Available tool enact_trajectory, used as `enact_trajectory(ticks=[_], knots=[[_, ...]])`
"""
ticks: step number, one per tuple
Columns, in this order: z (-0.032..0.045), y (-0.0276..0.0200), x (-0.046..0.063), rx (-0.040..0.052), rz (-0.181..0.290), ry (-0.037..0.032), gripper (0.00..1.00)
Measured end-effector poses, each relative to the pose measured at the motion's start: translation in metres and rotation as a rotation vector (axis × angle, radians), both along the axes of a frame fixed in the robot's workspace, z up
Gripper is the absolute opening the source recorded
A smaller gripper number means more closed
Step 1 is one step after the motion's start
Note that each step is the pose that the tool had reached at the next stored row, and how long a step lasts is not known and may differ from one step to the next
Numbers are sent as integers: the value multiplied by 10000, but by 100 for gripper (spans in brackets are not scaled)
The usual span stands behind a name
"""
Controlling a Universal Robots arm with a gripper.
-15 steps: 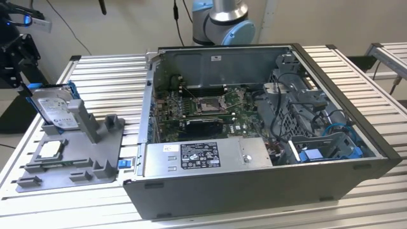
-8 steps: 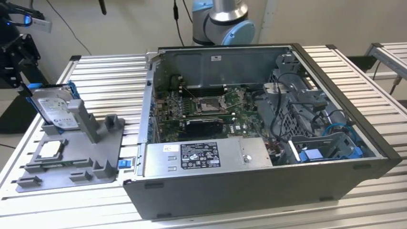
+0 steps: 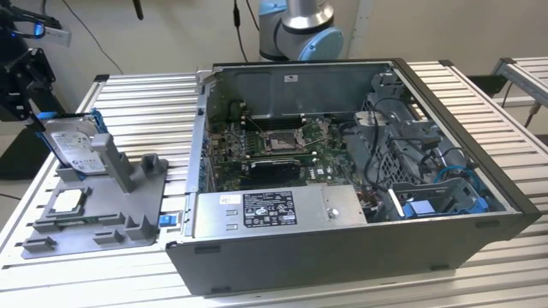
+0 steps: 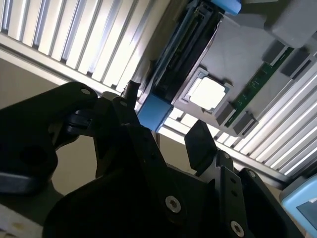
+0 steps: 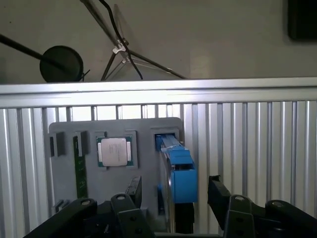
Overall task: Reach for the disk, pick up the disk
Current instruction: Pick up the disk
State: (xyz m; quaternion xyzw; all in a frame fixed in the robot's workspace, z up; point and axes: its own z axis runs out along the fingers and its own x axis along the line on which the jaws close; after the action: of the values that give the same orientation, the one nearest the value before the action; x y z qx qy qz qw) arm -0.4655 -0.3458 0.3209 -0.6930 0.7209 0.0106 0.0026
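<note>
My gripper grabs the disk by its upper blue-bracketed end [image 5: 184,186] next, since the disk's lower end is down in the grey holder's slot.
The disk [image 3: 76,151] stands on edge in a slot of the grey holder [image 3: 111,224] at the exterior view's left, its white label facing the exterior camera. A blue bracket [image 5: 181,171] runs along its upper edge. My gripper [image 3: 28,96] hangs at the disk's top, on the side away from the case. In the first wrist view the gripper [image 5: 174,191] is open, one black finger [image 5: 133,190] on each side of the disk with gaps between. The second wrist view shows the blue bracket [image 4: 153,111] just beyond the fingertips [image 4: 200,144].
A square silver processor chip [image 5: 114,151] and a green memory stick [image 5: 79,168] lie in the holder beside the disk. An open computer case [image 3: 342,173] with a power-supply box [image 3: 274,208] stands on the slatted metal table [image 3: 145,109]. A tripod [image 5: 119,49] stands beyond the table edge.
</note>
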Motion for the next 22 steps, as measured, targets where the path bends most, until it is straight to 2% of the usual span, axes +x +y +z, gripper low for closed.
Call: enact_trajectory(ticks=[6, 13, 22], knots=[[-109, 6, 0, 1, 172, -8, 100], [-237, 18, 0, 3, 319, -50, 100], [-401, 23, 0, 14, 352, -63, 100]])
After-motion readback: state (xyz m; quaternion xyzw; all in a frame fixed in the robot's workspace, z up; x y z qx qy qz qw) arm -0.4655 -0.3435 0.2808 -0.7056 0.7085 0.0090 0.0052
